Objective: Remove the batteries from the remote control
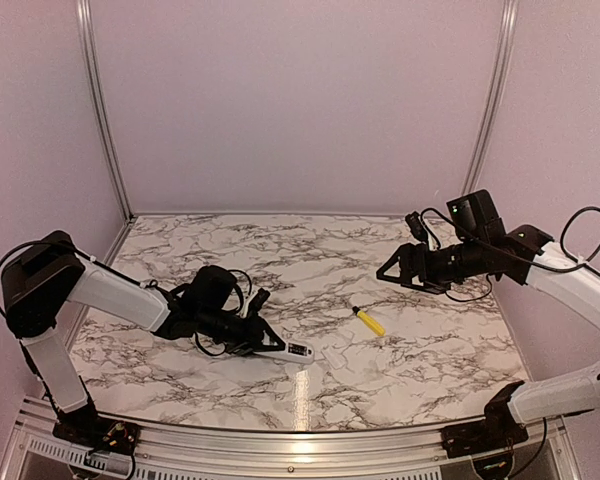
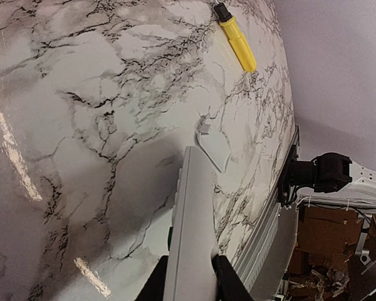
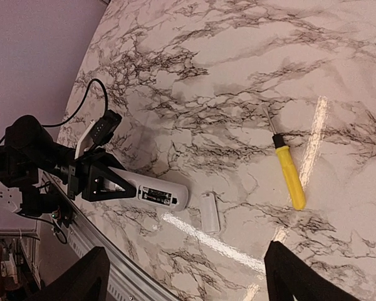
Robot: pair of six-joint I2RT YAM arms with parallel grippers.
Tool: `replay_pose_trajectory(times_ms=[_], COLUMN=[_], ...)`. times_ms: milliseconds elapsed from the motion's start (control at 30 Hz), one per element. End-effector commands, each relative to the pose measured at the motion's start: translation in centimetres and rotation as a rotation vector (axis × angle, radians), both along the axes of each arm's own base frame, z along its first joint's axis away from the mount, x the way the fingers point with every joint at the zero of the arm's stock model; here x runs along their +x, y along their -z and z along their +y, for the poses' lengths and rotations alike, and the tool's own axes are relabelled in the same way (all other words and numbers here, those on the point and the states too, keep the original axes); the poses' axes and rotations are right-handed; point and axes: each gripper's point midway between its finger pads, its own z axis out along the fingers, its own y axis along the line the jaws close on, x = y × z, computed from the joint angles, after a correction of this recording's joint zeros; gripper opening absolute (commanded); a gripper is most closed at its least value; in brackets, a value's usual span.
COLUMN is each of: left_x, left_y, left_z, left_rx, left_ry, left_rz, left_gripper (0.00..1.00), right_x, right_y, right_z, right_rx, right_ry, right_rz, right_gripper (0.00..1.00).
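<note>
The white remote control is low over a flat, clear part of the marble table and would land there, so my left gripper needs to let go of it.
My left gripper is shut on the white remote control and holds it by one end, low over the marble table. In the left wrist view the remote runs away from me between both fingers. In the right wrist view the remote faces down. Its dark open compartment holds the batteries, which lie inside. My right gripper is open and empty, high over the right of the table; its fingertips frame the lower edge of its view.
A small flat white cover piece lies just beyond the remote's free end, also seen from both wrists. A yellow-handled screwdriver lies mid-table. A metal rail edges the table front.
</note>
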Motion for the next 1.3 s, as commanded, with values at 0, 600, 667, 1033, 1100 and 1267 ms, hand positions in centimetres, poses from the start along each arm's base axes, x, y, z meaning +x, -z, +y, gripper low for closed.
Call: replay_pose_trajectory(times_ms=[0,600,667,1033,1100,1267], left_x=[0.0,0.1,0.2,1.1,1.2,1.6], left_y=[1.7,3.4,3.4,3.9,4.0,4.7], left_z=[0.9,3.1,3.3,4.6,4.9,6.0], left_rx=[0.073,0.200,0.215,0.331,0.357,0.433], left_ry=[0.003,-0.002,-0.004,0.020,0.032,0.046], left_rz=[0.013,0.010,0.000,-0.039,-0.042,-0.050], left_gripper=[0.14,0.57,0.60,0.67,0.67,0.69], right_x=[0.3,0.4,0.4,0.3,0.3,0.4], right_y=[-0.6,-0.3,-0.3,-0.2,-0.2,-0.3], right_z=[-0.6,-0.5,-0.5,-0.6,-0.6,-0.6], right_rx=[-0.023,-0.022,-0.024,-0.038,-0.042,-0.047], right_ry=[0.019,0.011,0.010,0.001,0.000,-0.002], right_rz=[-0.025,-0.025,-0.026,-0.025,-0.026,-0.028], right_gripper=[0.84,0.85,0.85,0.85,0.85,0.85])
